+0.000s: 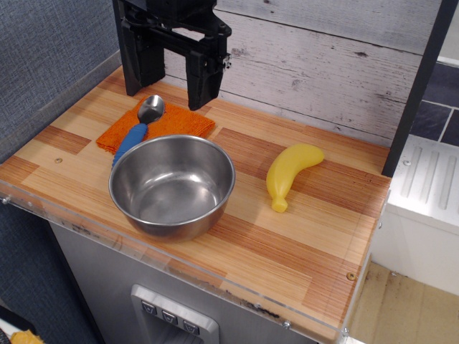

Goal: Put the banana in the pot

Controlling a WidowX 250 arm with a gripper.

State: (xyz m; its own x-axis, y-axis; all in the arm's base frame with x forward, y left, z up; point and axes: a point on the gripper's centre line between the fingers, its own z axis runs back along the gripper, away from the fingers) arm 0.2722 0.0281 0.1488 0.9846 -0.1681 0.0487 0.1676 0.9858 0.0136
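Note:
The banana should go in the pot, so my gripper will next take hold of the yellow banana by its thick middle.
The yellow toy banana lies on the wooden tabletop, right of centre, its narrow end pointing toward the front. The pot, a shiny steel bowl, stands empty at the front left, about a hand's width left of the banana. My black gripper hangs at the back left, above the orange cloth, with its two fingers wide apart and nothing between them. It is far from the banana.
An orange cloth lies behind the pot, with a blue-handled metal spoon on it, touching the pot's rim. A wood-plank wall runs along the back. A black post stands at the right edge. The table's front edge drops off.

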